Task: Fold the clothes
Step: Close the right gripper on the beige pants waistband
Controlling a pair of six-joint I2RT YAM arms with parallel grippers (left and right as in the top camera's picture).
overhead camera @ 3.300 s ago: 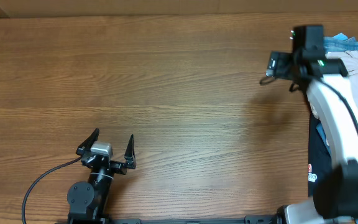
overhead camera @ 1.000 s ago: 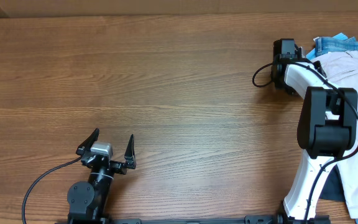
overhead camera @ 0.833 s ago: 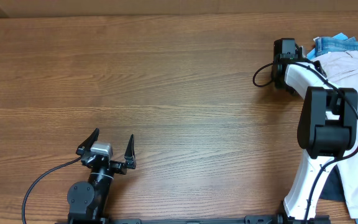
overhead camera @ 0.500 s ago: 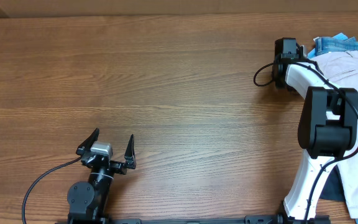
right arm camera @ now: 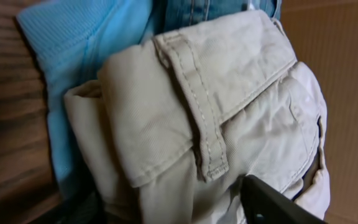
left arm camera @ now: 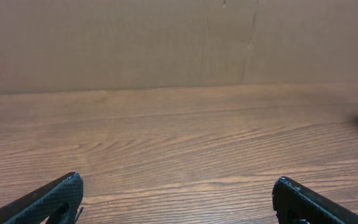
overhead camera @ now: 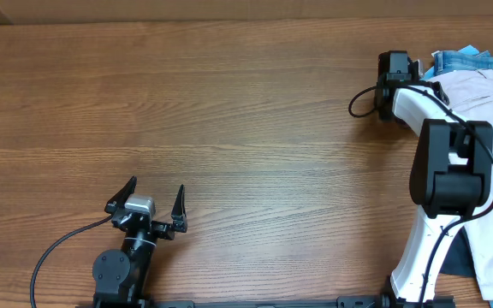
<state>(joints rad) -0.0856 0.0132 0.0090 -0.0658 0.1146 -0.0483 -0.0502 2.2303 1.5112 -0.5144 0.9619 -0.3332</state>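
Observation:
The beige clothes need folding, so my right gripper should next grab the bunched waistband edge (right arm camera: pixel 146 121) beside the belt loop (right arm camera: pixel 199 111). Then the legs trail and spread out.
The clothes (overhead camera: pixel 486 94) are a pale beige trouser-like garment lying crumpled at the table's far right edge. In the right wrist view their waistband and belt loop (right arm camera: pixel 197 118) fill the frame. My right gripper (overhead camera: pixel 419 72) reaches into that bunched edge. One dark finger (right arm camera: pixel 272 202) presses the cloth at the lower right, the other is a dark shape at the lower left, and beige fabric lies between them (right arm camera: pixel 166 199). Whether they clamp it I cannot tell. My left gripper (overhead camera: pixel 155 201) rests near the front left, open and empty (left arm camera: pixel 178 186), far from the clothes.
Blue denim jeans (overhead camera: pixel 469 62) lie behind the beige garment, and a small light-blue cloth (right arm camera: pixel 73 56) sits under its left side. A dark garment (overhead camera: pixel 456 257) shows beneath the right arm's base. A cardboard wall (left arm camera: pixel 166 43) stands along the table's back edge.
Since the earliest frame the right arm has come down and reached into the beige garment's edge. Over the last second it has barely shifted. The left arm is still.

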